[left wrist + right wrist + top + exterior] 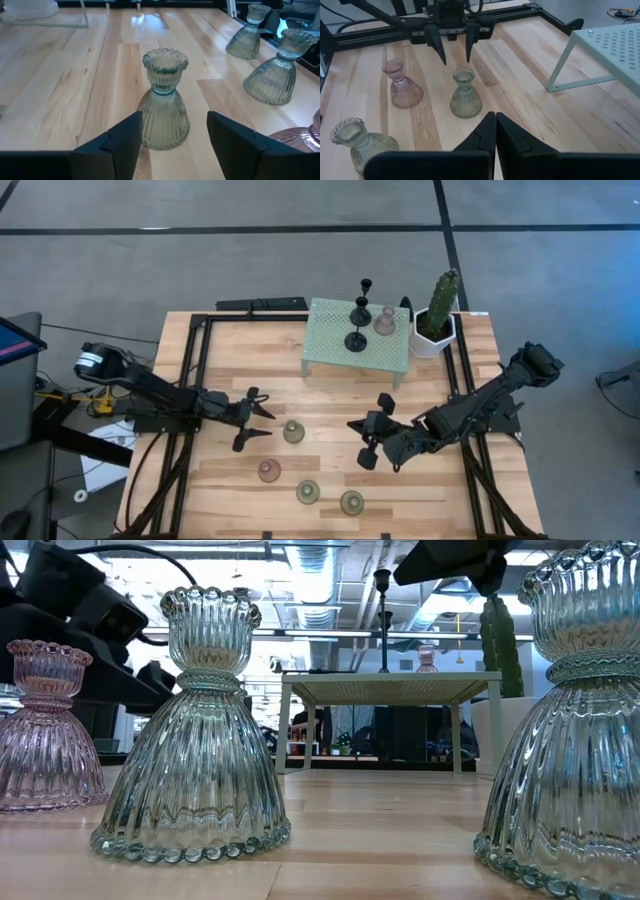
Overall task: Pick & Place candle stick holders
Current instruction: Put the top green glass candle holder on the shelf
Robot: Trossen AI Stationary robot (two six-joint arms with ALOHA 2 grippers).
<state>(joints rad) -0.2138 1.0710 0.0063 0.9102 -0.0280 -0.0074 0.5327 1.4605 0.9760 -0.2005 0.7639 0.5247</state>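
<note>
My left gripper should place the pale green holder on the mint stand, so it should grab the holder by its narrow neck point(293, 429) point(163, 90) next.
A pale green glass holder point(293, 432) stands on its base on the table. My left gripper point(268, 423) is open, level, just to its left; in the left wrist view point(172, 142) the holder point(163, 105) stands just beyond the gap between the fingers, untouched. My right gripper point(356, 426) is shut and empty to the holder's right, also seen in its wrist view point(495, 127). A pinkish holder point(269, 471) and two more green ones point(307, 492) point(351, 502) stand nearer the front edge. Two black holders point(356, 340) point(361, 312) and a pinkish one point(385, 322) stand on the mint stand point(330, 345).
A cactus in a white pot point(437, 320) stands right of the mint stand at the far edge. Dark frame rails point(196, 370) run along the table's left and right sides. Bare wood lies between the stand and the holders.
</note>
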